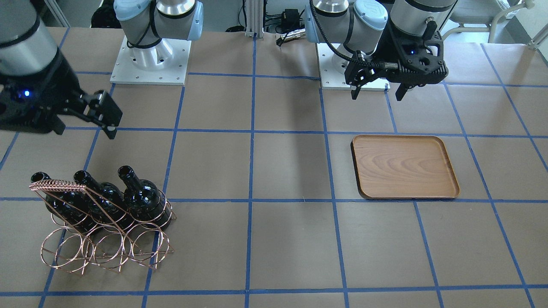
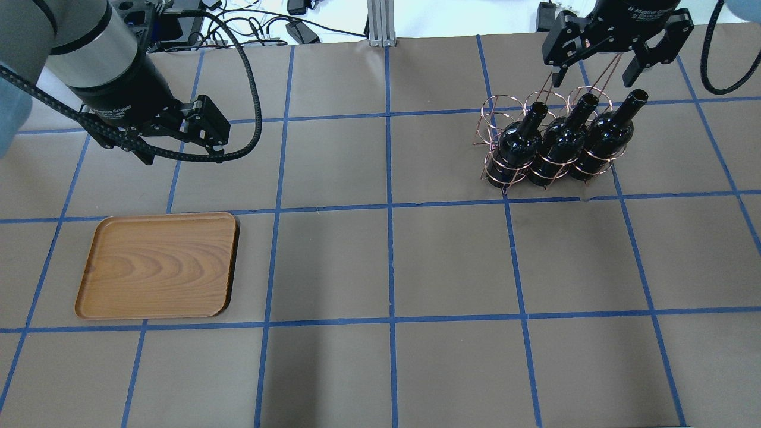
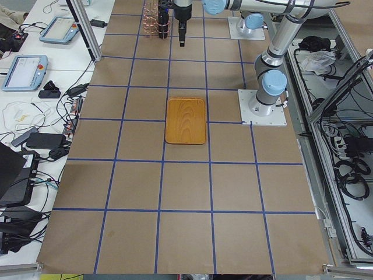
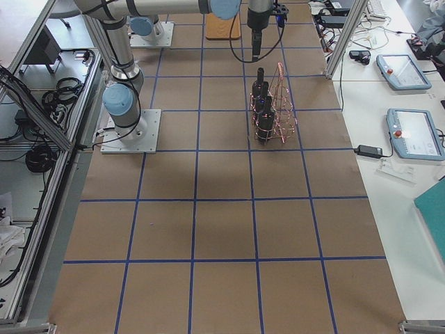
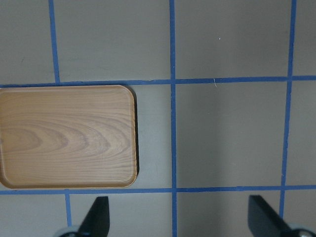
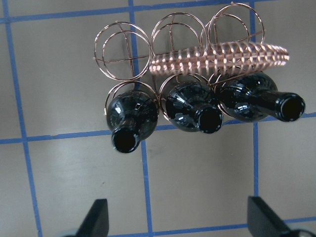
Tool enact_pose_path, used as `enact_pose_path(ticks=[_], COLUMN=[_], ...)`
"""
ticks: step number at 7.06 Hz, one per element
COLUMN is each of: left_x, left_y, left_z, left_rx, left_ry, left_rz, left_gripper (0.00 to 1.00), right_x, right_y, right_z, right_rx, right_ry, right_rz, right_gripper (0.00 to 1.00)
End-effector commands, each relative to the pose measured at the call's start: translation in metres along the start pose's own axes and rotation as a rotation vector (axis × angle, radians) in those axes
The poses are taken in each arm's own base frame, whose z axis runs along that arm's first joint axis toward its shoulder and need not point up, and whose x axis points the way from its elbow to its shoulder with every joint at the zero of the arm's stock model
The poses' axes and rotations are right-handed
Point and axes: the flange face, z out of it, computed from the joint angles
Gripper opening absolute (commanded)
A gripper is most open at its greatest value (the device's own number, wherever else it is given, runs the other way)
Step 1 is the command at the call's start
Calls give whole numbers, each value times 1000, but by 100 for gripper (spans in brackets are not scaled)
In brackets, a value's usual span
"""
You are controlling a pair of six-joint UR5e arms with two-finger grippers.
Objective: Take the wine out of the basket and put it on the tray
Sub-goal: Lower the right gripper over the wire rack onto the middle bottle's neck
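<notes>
I should grab the middle wine bottle by its neck [image 1: 86,179] [image 6: 207,116] with my right gripper next, because copper rings and neighbouring bottles crowd its body.
Three dark wine bottles [image 2: 562,145] lean side by side in the copper wire basket [image 2: 496,113] at the table's right side. In the right wrist view the bottle mouths [image 6: 126,140] point toward the camera, below the basket's coiled handle [image 6: 217,57]. My right gripper [image 2: 593,80] is open and empty, high above the bottle necks and the basket, touching nothing; it also shows in the front view [image 1: 85,128]. The wooden tray [image 2: 157,264] lies empty on the left. My left gripper [image 2: 181,156] is open and empty, above the table beyond the tray's far edge [image 5: 66,136].
Brown paper with blue tape lines covers the table [image 2: 386,255]. The two arm bases [image 1: 150,60] stand at the robot's edge. Cables and a metal post [image 2: 377,21] lie past the table's far edge. Nothing stands between basket and tray.
</notes>
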Motion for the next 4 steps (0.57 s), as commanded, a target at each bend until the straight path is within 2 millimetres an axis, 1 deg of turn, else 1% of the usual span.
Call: enact_pose_path(ticks=[1,3,4], left_x=[-1,-2,-2], left_y=[0,0,0], left_z=[1,1,1], left_rx=[-3,-3,-3], left_ry=[0,0,0], left_rz=[-3,-4,-4], left_gripper=[100,100,100], right_x=[18,18,20], right_y=[-23,-22,-24], right_z=[50,92,102], right_rx=[-60,-36,-15], right_ry=[-7,-7,0], right_rz=[-51,-76,-84], right_gripper=[100,99,92])
